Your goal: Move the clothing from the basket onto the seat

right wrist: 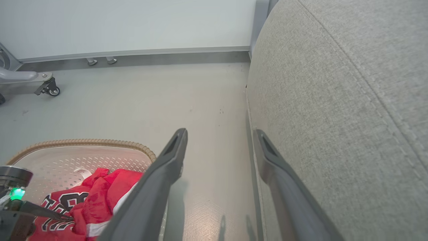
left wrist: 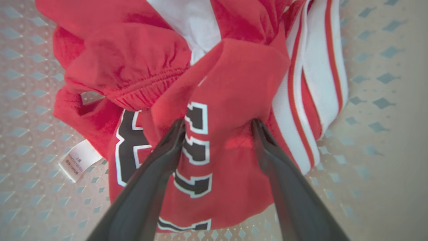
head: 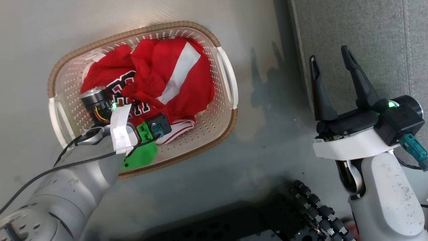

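Observation:
A fold of the lettered fabric stands up between my fingers, and the rest lies bunched. My left gripper should pinch the jersey by that raised fold next.
The basket stands on the floor at the left of the head view, and the red clothing lies bunched inside it. One piece is a jersey with black white-edged letters and a striped cuff. The other carries a white patch. My left gripper is down in the basket, open, its fingertips pressed into the jersey with a fold of fabric between them. My right gripper hangs open and empty beside the edge of the grey seat.
Grey floor runs between basket and seat. My own base with a black roller wheel sits at the bottom. A wheeled grey stand leg and a wall lie beyond the basket. A white care label sticks out of the jersey.

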Robot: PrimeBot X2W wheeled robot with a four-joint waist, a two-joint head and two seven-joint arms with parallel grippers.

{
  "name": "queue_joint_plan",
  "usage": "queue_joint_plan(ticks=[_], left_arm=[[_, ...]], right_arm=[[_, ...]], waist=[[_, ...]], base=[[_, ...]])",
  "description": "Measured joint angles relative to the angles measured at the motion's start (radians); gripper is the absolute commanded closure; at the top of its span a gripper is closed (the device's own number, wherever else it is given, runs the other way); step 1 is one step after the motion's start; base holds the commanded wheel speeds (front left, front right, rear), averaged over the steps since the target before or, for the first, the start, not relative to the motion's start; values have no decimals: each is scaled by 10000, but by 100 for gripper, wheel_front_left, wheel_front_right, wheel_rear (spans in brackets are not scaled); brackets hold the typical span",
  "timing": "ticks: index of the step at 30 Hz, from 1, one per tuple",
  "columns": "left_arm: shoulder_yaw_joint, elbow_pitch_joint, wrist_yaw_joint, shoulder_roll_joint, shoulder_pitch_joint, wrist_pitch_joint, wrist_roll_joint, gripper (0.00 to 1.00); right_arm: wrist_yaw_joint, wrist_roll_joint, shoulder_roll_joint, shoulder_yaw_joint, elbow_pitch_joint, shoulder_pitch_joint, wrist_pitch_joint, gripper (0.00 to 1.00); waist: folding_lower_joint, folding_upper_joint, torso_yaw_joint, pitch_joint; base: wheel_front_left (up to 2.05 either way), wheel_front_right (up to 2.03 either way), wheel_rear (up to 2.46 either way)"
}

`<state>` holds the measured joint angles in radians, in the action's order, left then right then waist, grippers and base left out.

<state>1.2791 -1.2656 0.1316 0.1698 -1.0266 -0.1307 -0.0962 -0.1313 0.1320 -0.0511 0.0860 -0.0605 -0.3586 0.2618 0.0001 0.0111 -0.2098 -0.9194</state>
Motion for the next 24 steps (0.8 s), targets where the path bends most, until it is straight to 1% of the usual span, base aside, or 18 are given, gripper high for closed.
queue_joint_plan(ticks=[11, 12, 13, 14, 20, 24], left_arm=[[33, -81, 0, 301, -114, 685, -67, 0], [29, -88, 0, 320, -122, 692, -61, 24], [31, -94, 0, 353, -139, 677, -8, 70], [31, -96, 0, 376, -154, 677, 35, 100], [31, -115, 0, 382, -146, 723, -13, 100], [33, -107, 0, 251, -92, 550, -265, 100]], right_arm=[[0, 278, 8, 178, -82, 53, 0, 0], [0, 286, 8, 190, -92, 58, 0, 0], [0, 309, 8, 205, -100, 66, 0, 0], [0, 334, 10, 213, -105, 75, 0, 0], [0, 341, 10, 207, -94, 115, 0, 0], [0, 238, 12, 194, -27, 178, 0, 0]], waist=[[0, 0, -269, -522], [0, 0, -285, -544], [0, 0, -305, -567], [0, 0, -324, -589], [0, 0, -331, -583], [-1, 0, -258, -382]], base=[[0, 0, 0], [0, 0, 0], [0, 0, 0], [0, 0, 0], [0, 0, 0], [0, 0, 0]])
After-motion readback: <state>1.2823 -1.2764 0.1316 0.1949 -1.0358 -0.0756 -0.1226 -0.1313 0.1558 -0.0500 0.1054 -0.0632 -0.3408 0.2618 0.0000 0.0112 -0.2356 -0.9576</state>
